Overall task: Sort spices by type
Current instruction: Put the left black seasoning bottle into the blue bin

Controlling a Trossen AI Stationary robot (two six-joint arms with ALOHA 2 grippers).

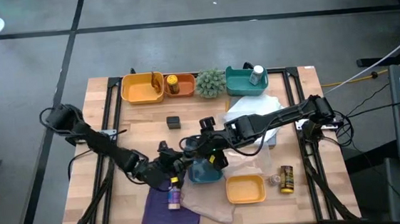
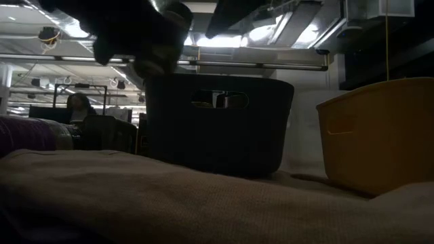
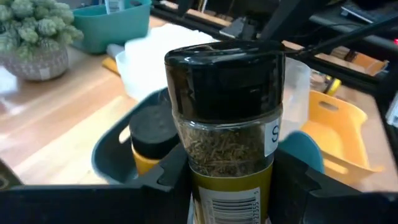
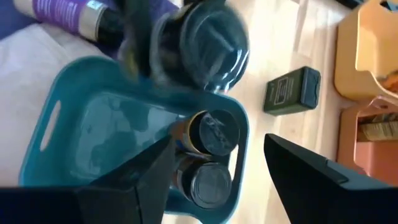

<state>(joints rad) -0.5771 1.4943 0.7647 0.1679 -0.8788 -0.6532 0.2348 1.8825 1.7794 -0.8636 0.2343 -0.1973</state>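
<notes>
My left gripper is holding the black-lidded jar above the rim of the dark teal tray point(image 1: 205, 172), so it's too early to let go of the jar. It should first move about 5 cm across, toward the inside of the tray, and lower about 5 cm.
My left gripper point(image 3: 230, 183) is shut on a spice jar point(image 3: 225, 112) with a black lid, green herbs and a yellow label. It holds the jar in the air at the left rim of a dark teal tray point(image 1: 205, 172) near the table's middle front. Two dark-lidded jars point(image 4: 208, 155) lie in that tray. My right gripper point(image 4: 217, 177) hangs open above them with nothing between its fingers. A purple-labelled jar point(image 1: 173, 198) lies on a purple cloth point(image 1: 158, 210), and another jar point(image 1: 286, 179) lies on the wood at the front right. My left gripper pinches the jar's lower, labelled body point(image 3: 231, 198) between its two fingers, one on each side. The fingers come nearly level from the table's left. The jar stands roughly upright, lid up, lifted clear of the table and the tray point(image 2: 163, 30).
Along the far edge stand a yellow tray point(image 1: 141, 89), an orange tray point(image 1: 180, 85) with a jar, a green spiky plant point(image 1: 210, 82) and a teal tray point(image 1: 244, 81) with a white bottle. A yellow tray point(image 1: 245, 188) sits at the front, a white bag point(image 1: 257, 114) and a small black box point(image 1: 173, 121) mid-table.
</notes>
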